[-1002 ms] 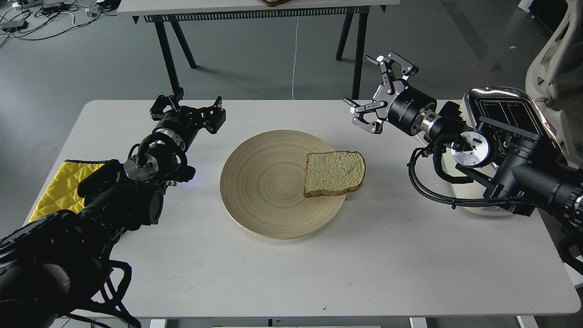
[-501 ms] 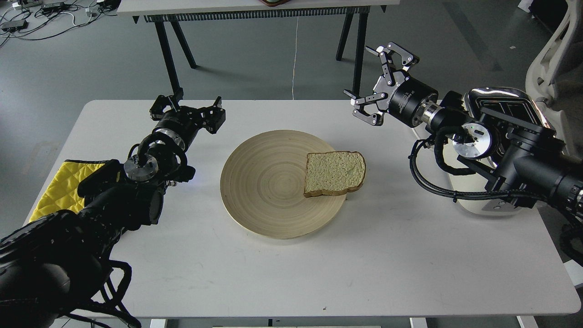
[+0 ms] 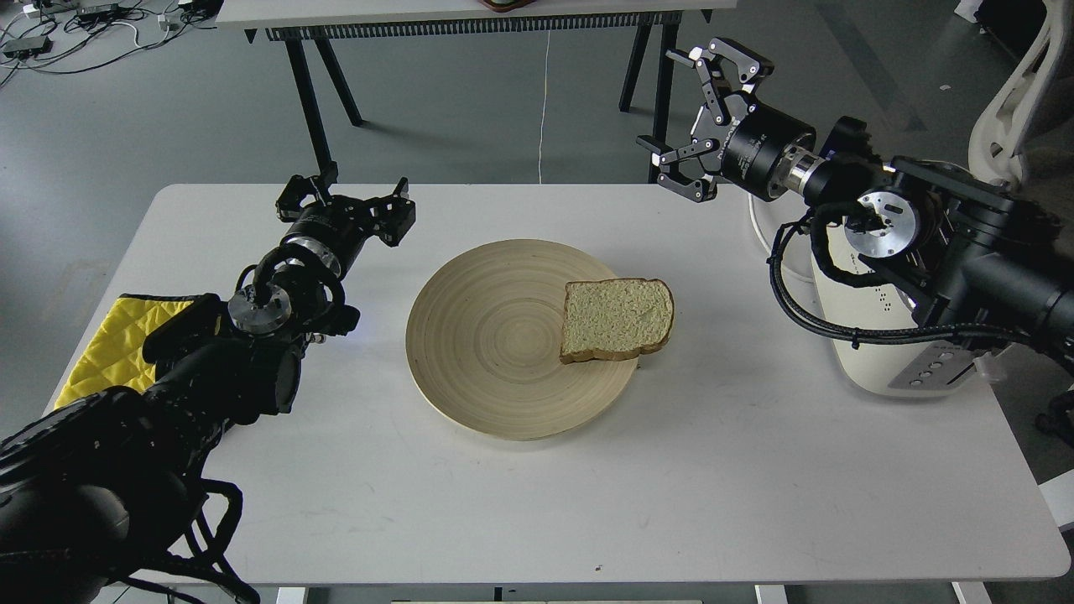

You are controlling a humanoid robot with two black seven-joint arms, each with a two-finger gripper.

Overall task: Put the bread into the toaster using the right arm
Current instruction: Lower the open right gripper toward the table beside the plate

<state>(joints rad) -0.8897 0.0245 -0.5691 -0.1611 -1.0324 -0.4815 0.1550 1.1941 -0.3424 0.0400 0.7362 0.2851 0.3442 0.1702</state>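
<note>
I need to pick up the bread (image 3: 617, 319) next with my right gripper by its crust edge, which sticks out over the plate, so that it can go in the toaster (image 3: 889, 356).
A slice of pale bread (image 3: 617, 319) with a brown crust lies flat on the right side of a round wooden plate (image 3: 487, 335) at the table's middle. My right gripper (image 3: 684, 113) is open and empty, held high above the table's far edge, up and right of the bread. The right arm (image 3: 914, 243) covers most of the cream-white toaster (image 3: 889, 356) at the right edge; only its lower side and front buttons show. My left gripper (image 3: 348, 201) is open and empty over the table's far left.
A yellow quilted cloth (image 3: 105, 344) lies at the left edge under my left arm. A second table with black legs (image 3: 310, 92) stands behind. A white chair (image 3: 1019, 92) is at the far right.
My right arm has risen and moved back and right, carrying the open gripper higher above the far edge and hiding the toaster's top. The bread, plate and left arm have not moved.
</note>
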